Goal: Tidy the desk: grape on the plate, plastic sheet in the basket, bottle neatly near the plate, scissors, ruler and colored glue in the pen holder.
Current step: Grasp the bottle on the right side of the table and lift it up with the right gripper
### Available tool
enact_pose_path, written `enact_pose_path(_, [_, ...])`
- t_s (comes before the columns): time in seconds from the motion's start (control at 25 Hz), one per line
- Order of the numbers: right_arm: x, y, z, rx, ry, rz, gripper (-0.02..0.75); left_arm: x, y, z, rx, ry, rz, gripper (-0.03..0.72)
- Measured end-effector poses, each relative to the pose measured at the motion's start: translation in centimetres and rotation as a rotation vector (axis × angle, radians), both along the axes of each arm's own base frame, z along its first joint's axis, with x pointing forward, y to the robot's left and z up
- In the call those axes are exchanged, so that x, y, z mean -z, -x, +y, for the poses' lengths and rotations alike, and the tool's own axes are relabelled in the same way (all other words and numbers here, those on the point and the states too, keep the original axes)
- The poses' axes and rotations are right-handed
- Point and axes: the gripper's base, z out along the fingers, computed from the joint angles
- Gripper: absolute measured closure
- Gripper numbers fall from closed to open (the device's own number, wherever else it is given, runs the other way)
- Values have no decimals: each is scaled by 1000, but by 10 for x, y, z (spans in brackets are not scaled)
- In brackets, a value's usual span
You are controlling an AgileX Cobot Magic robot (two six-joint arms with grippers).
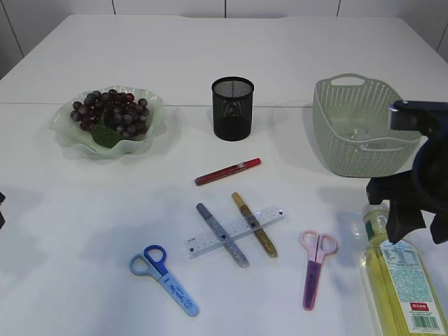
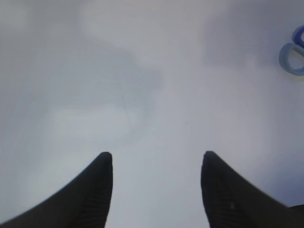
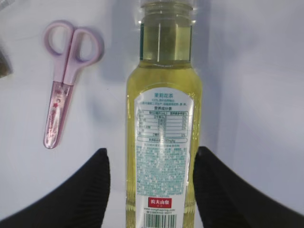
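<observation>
The right gripper grabs the long bottle by its upper body, near the middle, next, since yellow tea point(image 1: 382, 283) point(image 3: 164, 77) fills it up into the bottle's neck.
Dark grapes point(image 1: 112, 113) lie on the green wavy plate point(image 1: 64, 130) at the back left. The yellow bottle point(image 1: 400, 283) lies on its side at the front right. My right gripper point(image 3: 149, 156) is open, with a finger on each side of the bottle point(image 3: 164, 95) and a gap at both. Pink scissors point(image 1: 314, 267) lie left of the bottle. Blue scissors point(image 1: 165, 280), a clear ruler point(image 1: 210, 241), silver glue point(image 1: 238, 253), gold glue point(image 1: 264, 241) and red glue point(image 1: 227, 171) lie mid-table. My left gripper point(image 2: 156, 154) is open and empty over bare table.
A black mesh pen holder point(image 1: 232, 108) stands at the back centre. A pale green basket point(image 1: 336, 143) stands at the back right, with something clear faintly showing inside. The blue scissors' handle point(image 2: 294, 57) shows at the right edge of the left wrist view.
</observation>
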Motion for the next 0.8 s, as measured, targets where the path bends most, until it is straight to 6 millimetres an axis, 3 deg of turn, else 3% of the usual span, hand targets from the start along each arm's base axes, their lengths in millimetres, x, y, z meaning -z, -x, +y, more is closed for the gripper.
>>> enact_pose_path(0.32, [40, -19, 6, 18, 20, 86, 125, 0, 0, 0, 0, 2, -1, 256])
enact_pose_path(0.56, [56, -26, 7, 37, 32, 104, 111, 0, 0, 0, -1, 4, -3, 256])
enact_pose_path(0.8, [58, -29, 2, 28, 90, 84, 111, 0, -1, 0, -1, 6, -6, 256])
